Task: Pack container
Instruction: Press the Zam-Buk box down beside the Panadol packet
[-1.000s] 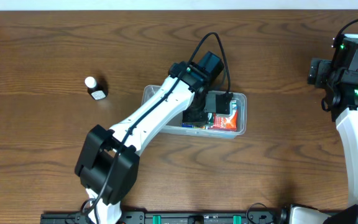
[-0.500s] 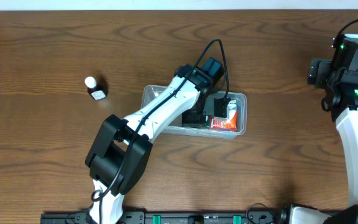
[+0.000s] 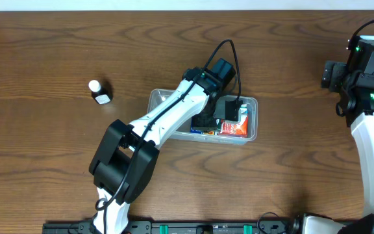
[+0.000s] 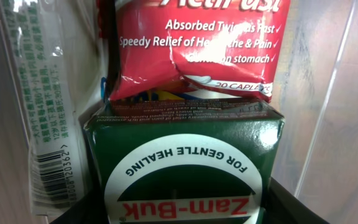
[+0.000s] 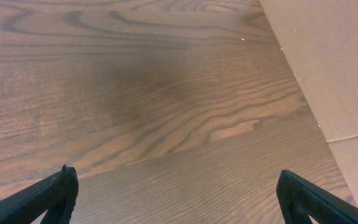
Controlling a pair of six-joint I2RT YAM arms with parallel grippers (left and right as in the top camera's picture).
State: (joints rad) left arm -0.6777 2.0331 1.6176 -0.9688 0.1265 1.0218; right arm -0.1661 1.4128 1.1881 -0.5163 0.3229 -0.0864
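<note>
My left gripper releases the green Zam-Buk box now, since it is inside the container's sides, close to the red caplet packet, and would land inside.
The clear plastic container (image 3: 156, 97) sits mid-table. My left gripper (image 3: 228, 110) reaches down into its right half and is shut on a green Zam-Buk box (image 4: 185, 168), which fills the space between the dark fingers in the left wrist view. A red caplet packet (image 4: 197, 43) lies just beyond the box and also shows in the overhead view (image 3: 234, 129). A clear wrapped packet with a barcode (image 4: 39, 106) lies to the left of the box. My right gripper (image 5: 179, 193) is open and empty over bare wood at the far right.
A small bottle with a white cap (image 3: 99, 93) stands on the table left of the container. A beige cardboard surface (image 5: 334, 62) borders the table at the right in the right wrist view.
The left arm's elbow has swung forward and to the right while its gripper stayed inside the container's right half. The right arm has not moved.
</note>
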